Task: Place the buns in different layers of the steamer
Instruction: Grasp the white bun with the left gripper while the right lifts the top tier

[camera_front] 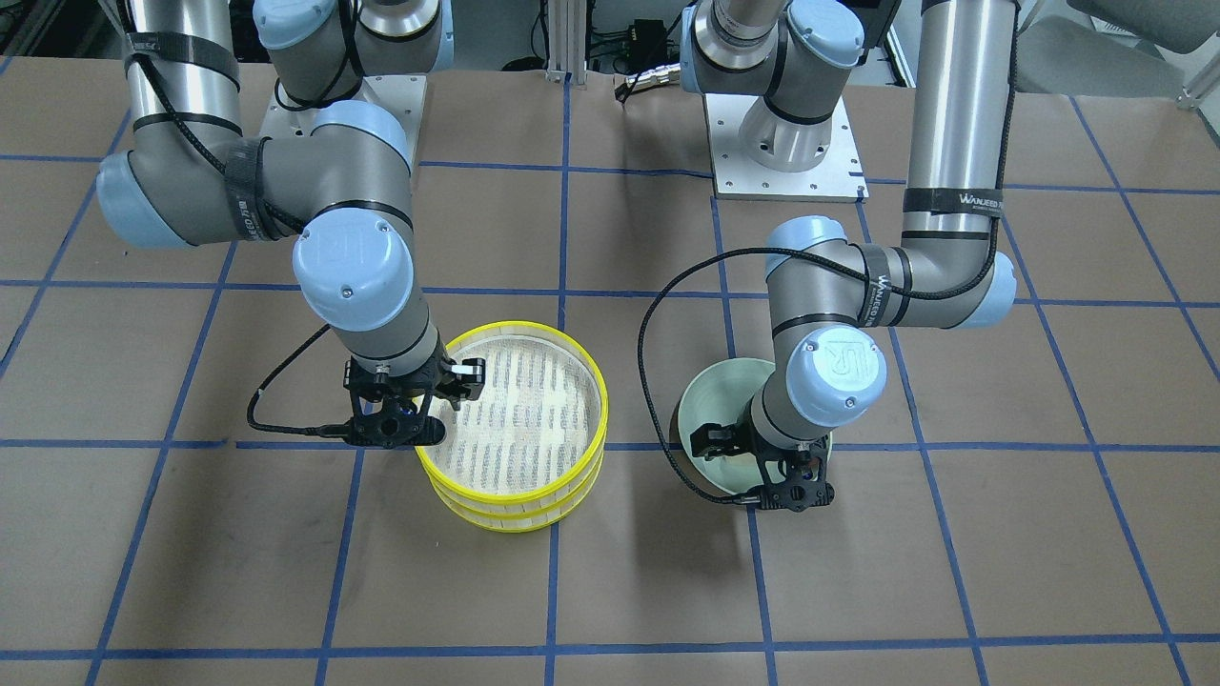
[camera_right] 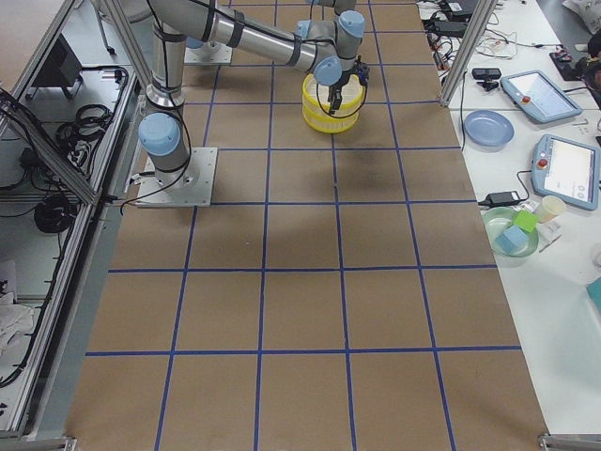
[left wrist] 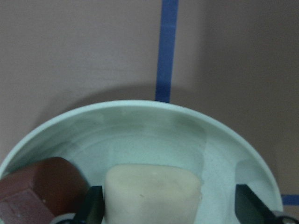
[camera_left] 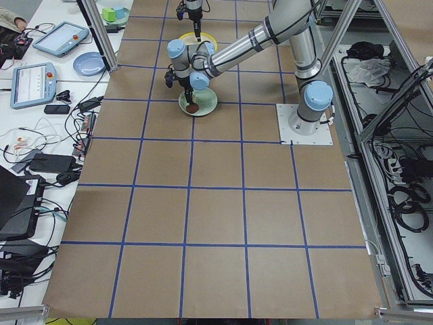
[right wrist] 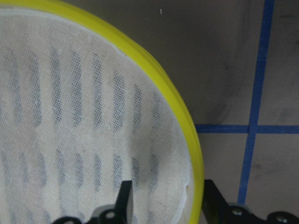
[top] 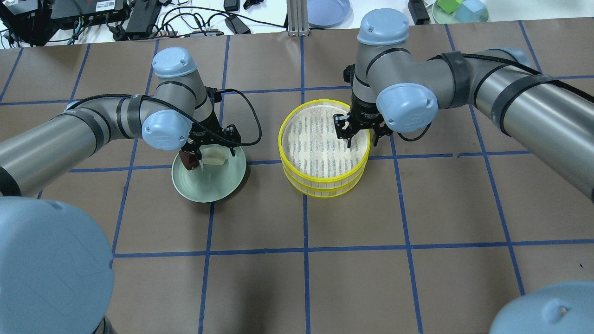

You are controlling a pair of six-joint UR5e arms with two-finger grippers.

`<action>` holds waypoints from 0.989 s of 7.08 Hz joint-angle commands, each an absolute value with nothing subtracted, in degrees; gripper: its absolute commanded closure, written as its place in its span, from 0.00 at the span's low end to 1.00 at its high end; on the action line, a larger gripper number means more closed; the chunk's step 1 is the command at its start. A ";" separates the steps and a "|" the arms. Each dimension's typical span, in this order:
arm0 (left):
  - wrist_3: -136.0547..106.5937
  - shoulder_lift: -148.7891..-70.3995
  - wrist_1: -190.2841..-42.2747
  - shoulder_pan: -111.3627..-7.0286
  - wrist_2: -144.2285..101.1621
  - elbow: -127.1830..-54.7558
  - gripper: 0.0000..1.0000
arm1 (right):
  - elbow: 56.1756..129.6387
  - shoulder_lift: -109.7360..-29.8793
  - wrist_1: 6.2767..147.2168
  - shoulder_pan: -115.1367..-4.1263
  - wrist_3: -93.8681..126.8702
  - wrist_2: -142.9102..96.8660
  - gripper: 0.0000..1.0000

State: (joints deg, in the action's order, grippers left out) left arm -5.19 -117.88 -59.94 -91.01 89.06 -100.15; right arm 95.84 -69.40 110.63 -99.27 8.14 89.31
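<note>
My right gripper should open the layer below for a bun, so it needs to grab the top steamer tray by its yellow rim (right wrist: 198, 182) next.
The steamer (top: 315, 144) is two stacked yellow-rimmed trays at mid-table, and its top mesh floor is bare (camera_front: 534, 410). My right gripper (top: 364, 137) is open and straddles its far right rim (right wrist: 187, 140), one finger inside and one outside. The pale green dish (top: 209, 190) to the steamer's left holds both buns. The cream bun (left wrist: 152, 191) lies between the fingers of my open left gripper (left wrist: 170, 205). The left finger is against it and the right one stands apart. The reddish-brown bun (left wrist: 42, 186) lies just outside the left finger.
The brown paper tabletop has a blue tape grid. A blue plate (top: 327, 9), a green plate of blocks (top: 459, 9) and cables lie past the far edge. The arm bases (camera_front: 786, 143) stand behind the steamer and dish.
</note>
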 commanded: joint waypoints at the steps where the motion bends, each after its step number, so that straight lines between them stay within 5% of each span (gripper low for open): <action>1: -4.49 -117.42 -60.21 -91.84 87.98 -100.20 0.13 | 95.54 -70.13 109.78 -98.18 8.00 90.00 1.00; 2: -4.31 -117.25 -60.12 -91.85 88.07 -100.11 0.62 | 95.62 -71.35 109.17 -96.35 7.74 89.83 1.00; 4: -4.31 -117.25 -60.12 -91.85 88.07 -100.11 0.73 | 95.10 -75.83 103.73 -92.13 6.69 89.82 1.00; 5: -4.31 -117.07 -60.03 -91.85 88.07 -100.11 0.93 | 95.10 -75.94 103.19 -88.72 4.94 89.91 1.00; 7: -4.39 -115.85 -59.41 -91.93 88.07 -99.32 1.00 | 95.19 -75.85 100.74 -78.80 -8.08 90.96 1.00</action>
